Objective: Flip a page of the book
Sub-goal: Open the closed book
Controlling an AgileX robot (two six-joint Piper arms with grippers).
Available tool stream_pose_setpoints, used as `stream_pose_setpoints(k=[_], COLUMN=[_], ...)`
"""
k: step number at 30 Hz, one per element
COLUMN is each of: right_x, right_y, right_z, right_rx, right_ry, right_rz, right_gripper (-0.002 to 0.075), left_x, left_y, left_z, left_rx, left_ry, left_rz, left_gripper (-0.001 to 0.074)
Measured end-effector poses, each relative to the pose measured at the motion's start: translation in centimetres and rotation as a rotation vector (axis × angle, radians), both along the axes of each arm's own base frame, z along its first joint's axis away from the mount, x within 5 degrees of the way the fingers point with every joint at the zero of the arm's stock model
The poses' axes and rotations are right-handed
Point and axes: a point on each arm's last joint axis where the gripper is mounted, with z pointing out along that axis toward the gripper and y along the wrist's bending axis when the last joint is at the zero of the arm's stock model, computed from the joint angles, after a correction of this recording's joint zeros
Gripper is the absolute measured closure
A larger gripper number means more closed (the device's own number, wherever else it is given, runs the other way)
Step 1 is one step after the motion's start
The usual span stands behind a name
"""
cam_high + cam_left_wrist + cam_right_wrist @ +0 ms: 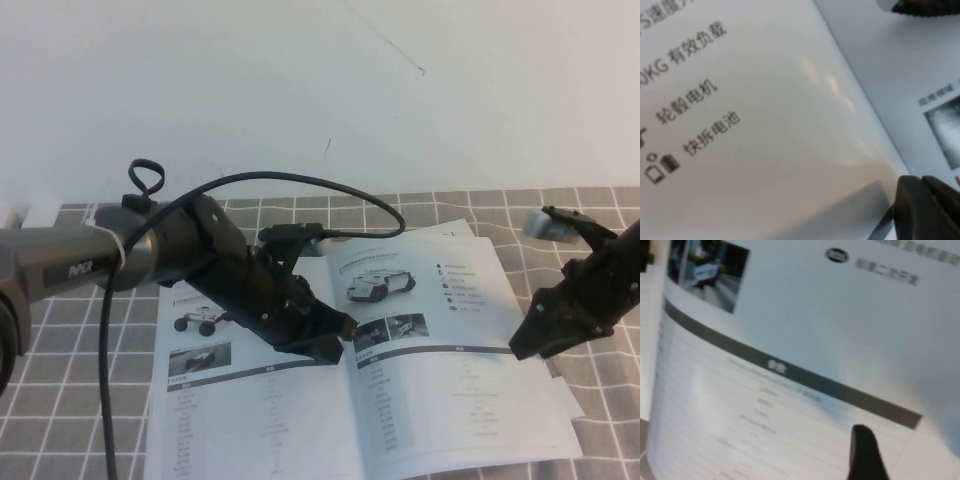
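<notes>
My right gripper should turn the page over the book's spine (352,390), so next it should grab the page by its outer edge (514,287).
The book (262,420) lies open on the checked cloth, a thin white glossy catalogue. Its right-hand page (440,390) shows a low white-and-black vehicle, two small photos and a dark-barred table (790,372). My left gripper (342,338) reaches across the left leaf and rests at the spine, its fingers (920,205) shut together on the paper with nothing between them. My right gripper (527,345) sits at the page's outer edge, open. Only one of its fingers (864,452) shows, just above the page's table.
A grey and white checked cloth (80,330) covers the table around the book. A black cable (104,400) loops from the left arm down the left side. A white wall (320,80) stands behind the table.
</notes>
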Motion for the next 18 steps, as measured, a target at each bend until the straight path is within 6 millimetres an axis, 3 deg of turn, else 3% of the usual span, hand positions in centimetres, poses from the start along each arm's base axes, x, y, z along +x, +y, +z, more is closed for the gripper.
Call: stream_pose_setpoints(k=[7,18], right_x=[0.0,0.1], right_y=[0.1,1.3], right_z=[-0.4,0.5], right_rx=[0.008,0.158], right_ry=[-0.026,-0.031], right_rz=[-0.008,-0.026], right_gripper=[0.0335,0.0335], left_x=[0.0,0.0], left_y=[0.6,0.6], left_z=[-0.4,-0.4], left_rx=[0.076,0.075], left_ry=[0.005,0.006], left_rz=[-0.003,0.005], left_gripper=[0.0737,0.0737])
